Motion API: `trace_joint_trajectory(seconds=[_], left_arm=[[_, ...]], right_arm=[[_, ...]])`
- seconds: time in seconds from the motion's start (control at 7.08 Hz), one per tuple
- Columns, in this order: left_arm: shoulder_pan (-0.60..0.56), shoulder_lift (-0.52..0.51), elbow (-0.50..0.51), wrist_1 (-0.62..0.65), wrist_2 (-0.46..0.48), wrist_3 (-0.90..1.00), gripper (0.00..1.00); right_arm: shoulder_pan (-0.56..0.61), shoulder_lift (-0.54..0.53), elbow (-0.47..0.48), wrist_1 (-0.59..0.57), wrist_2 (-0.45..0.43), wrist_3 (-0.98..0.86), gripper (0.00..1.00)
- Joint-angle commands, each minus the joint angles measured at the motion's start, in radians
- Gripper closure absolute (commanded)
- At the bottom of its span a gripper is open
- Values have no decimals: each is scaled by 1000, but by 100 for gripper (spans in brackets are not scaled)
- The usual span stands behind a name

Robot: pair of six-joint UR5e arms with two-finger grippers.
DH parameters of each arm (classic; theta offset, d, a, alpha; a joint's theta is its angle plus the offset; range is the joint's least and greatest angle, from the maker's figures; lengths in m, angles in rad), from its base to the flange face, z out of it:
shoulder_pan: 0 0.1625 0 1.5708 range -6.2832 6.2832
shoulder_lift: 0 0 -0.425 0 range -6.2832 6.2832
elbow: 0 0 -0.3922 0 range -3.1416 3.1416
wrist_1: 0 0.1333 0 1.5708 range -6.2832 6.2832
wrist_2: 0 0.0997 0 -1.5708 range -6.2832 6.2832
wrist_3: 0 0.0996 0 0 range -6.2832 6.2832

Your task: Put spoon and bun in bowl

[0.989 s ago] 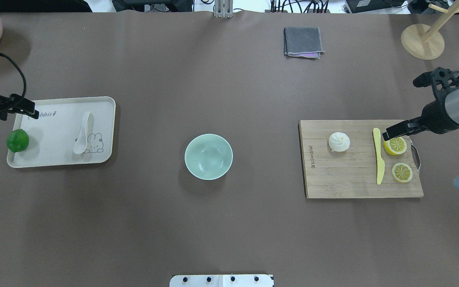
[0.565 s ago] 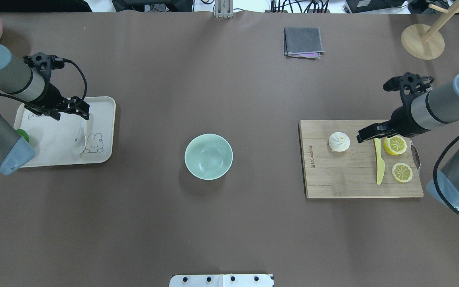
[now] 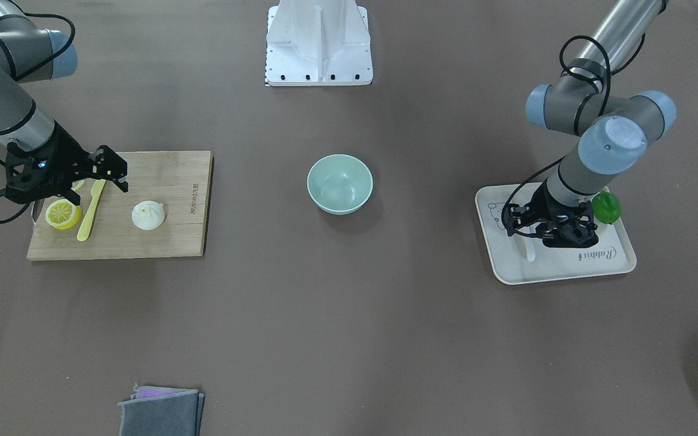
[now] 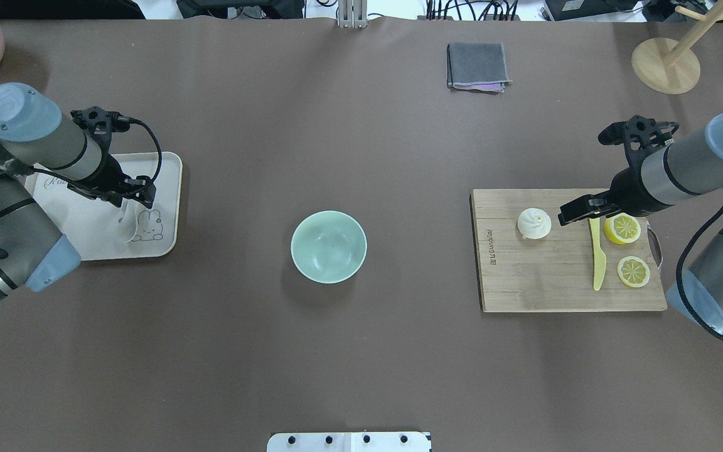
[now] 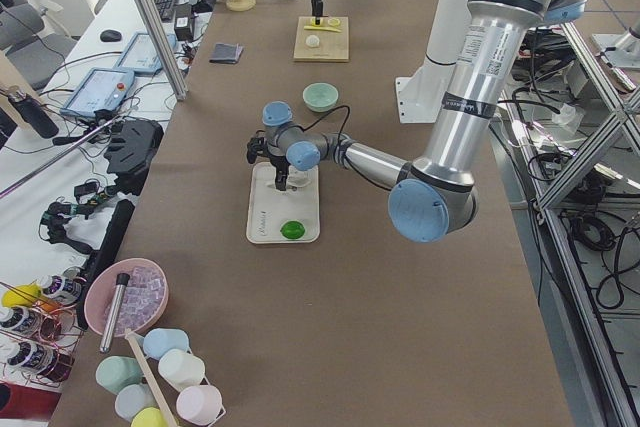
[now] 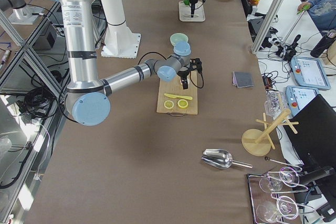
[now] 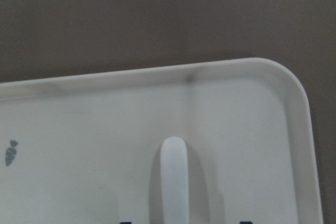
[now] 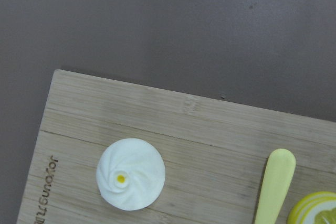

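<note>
The white spoon needs to go into the bowl (image 3: 340,184), so my left gripper will pick it up by its handle (image 3: 529,249) next.
The white spoon (image 4: 126,227) lies on the white tray (image 4: 170,188) at the left, with its handle toward the far side. The handle shows in the left wrist view (image 7: 174,177). My left gripper (image 4: 140,196) hangs open just above the spoon's handle and holds nothing. The white bun (image 4: 534,223) sits on the wooden cutting board (image 4: 543,282) at the right and shows in the right wrist view (image 8: 130,174). My right gripper (image 4: 567,216) is open and empty, just right of the bun and above the board. The mint-green bowl (image 4: 329,246) stands empty at the table's middle.
A yellow-green knife (image 4: 598,263) and two lemon slices (image 4: 633,271) lie on the board right of the bun. A green lime (image 3: 606,207) sits on the tray. A grey cloth (image 4: 477,66) and a wooden stand (image 4: 665,64) are at the far side.
My left gripper moved from the tray's left edge rightward to over the spoon's handle. My right gripper moved left from over the lemon slice to beside the bun.
</note>
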Motion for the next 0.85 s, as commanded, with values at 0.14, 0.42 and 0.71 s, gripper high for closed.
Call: trace_joint_trajectory(seconds=[0.14, 0.42, 0.71], left_arm=[[5, -5, -14, 4, -6, 11, 100], [5, -50, -84, 16, -8, -5, 100], [20, -150, -167, 94, -26, -116, 100]], right_arm=[[0, 4, -2, 0, 0, 2, 2], [0, 10, 0, 0, -2, 2, 2], [0, 28, -17, 0, -14, 3, 2]])
